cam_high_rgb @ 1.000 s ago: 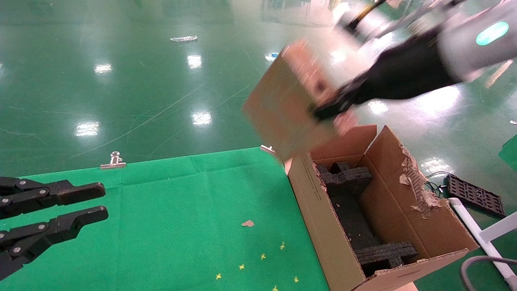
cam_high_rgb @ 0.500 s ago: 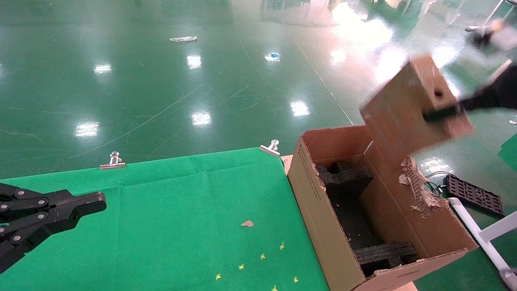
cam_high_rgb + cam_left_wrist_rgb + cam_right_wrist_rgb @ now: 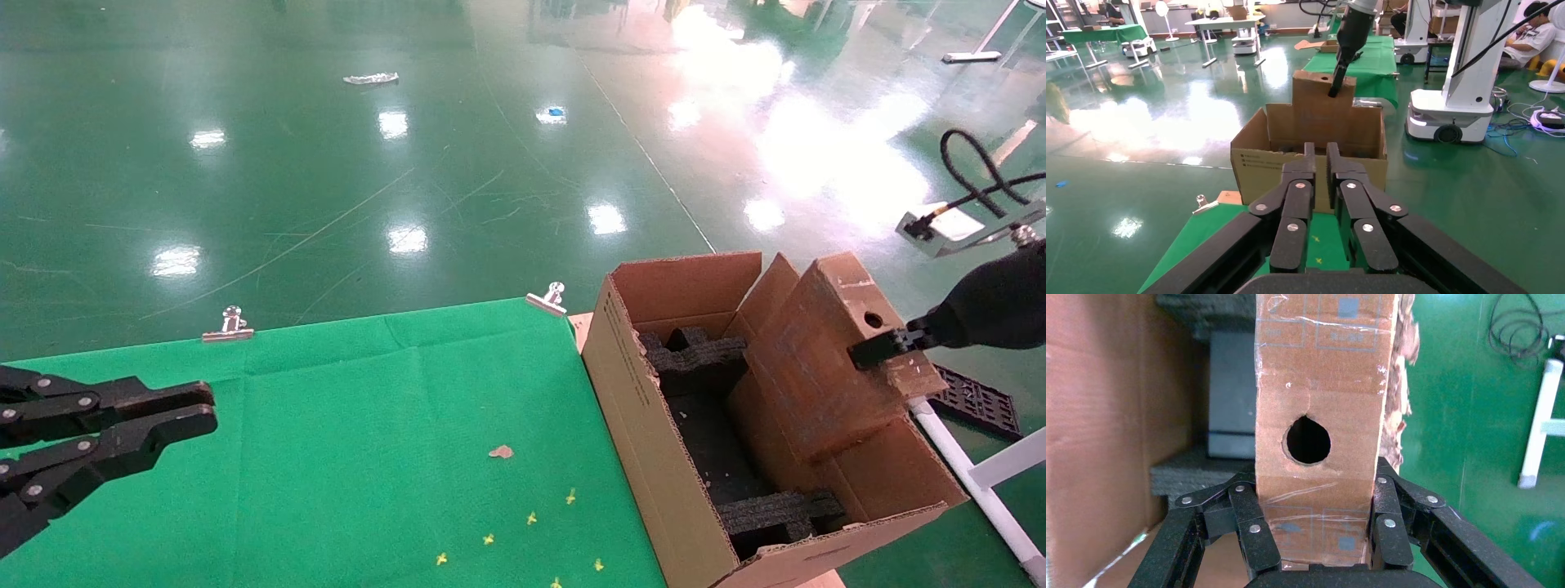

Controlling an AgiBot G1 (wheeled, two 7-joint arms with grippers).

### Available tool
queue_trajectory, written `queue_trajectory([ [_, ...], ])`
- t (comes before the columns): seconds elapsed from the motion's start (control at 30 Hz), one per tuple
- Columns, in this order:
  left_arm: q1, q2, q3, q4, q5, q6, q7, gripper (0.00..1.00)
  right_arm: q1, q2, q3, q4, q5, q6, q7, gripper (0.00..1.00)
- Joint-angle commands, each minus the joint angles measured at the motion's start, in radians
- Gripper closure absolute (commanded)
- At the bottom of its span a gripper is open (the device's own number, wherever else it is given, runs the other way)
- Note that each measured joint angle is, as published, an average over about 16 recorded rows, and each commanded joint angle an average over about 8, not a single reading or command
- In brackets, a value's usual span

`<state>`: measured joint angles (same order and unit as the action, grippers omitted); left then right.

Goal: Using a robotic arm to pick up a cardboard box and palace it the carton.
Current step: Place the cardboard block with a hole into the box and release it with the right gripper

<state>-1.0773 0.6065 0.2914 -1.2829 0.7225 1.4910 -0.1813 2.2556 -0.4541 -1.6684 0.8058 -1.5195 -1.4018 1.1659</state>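
The cardboard box's lower edge (image 3: pixel 806 455) is tilted and hangs high above the carton's black bottom. The robot's right gripper will lower the cardboard box onto the carton's bottom before it lets go.
My right gripper (image 3: pixel 878 347) is shut on the cardboard box (image 3: pixel 817 367), a narrow brown block with tape strips and a round hole. It grips the box's upper end, fingers on both broad sides (image 3: pixel 1315 478). The box (image 3: pixel 1324 373) is tilted, its lower part inside the carton (image 3: pixel 654 433) along the carton's right-hand wall, hiding most of the torn flap. Black foam inserts (image 3: pixel 695 355) lie in the carton. The left wrist view shows the box (image 3: pixel 1318 101) standing up out of the carton (image 3: pixel 1260 171). My left gripper (image 3: pixel 204 408) hovers empty over the green cloth at far left, fingers a narrow gap apart (image 3: pixel 1321 150).
A green cloth (image 3: pixel 368 425) covers the table, held by metal clips (image 3: pixel 231 325) (image 3: pixel 549 298). A cardboard scrap (image 3: pixel 501 451) lies on it. A white pipe frame (image 3: pixel 981 482) and a black grid tray (image 3: pixel 976 400) are to the carton's right. Glossy green floor lies beyond.
My right gripper carried the cardboard box from above the carton's far left corner across to the right, then down into the carton. My left gripper's fingers have drawn closer together.
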Motion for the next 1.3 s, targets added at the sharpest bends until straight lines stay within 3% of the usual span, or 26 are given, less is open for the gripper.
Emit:
queue_trajectory([
  [0.03,0.0,0.0,0.0,0.0,0.0,0.0,0.0,0.0,-0.024,-0.012,-0.01,-0.027,0.0,0.005,-0.004,1.0],
  [0.83,0.0,-0.001,0.002,0.0,-0.001,-0.001,0.001,0.0,-0.411,-0.231,-0.002,-0.414,0.161,0.229,-0.125,1.0],
  [1.17,0.0,-0.001,0.002,0.0,-0.001,-0.001,0.001,0.0,-0.503,-0.278,0.023,-0.507,0.209,0.309,-0.21,0.99],
  [1.3,-0.001,-0.001,0.002,0.0,-0.002,-0.001,0.001,0.0,-0.521,-0.282,0.029,-0.528,0.22,0.309,-0.237,0.51],
])
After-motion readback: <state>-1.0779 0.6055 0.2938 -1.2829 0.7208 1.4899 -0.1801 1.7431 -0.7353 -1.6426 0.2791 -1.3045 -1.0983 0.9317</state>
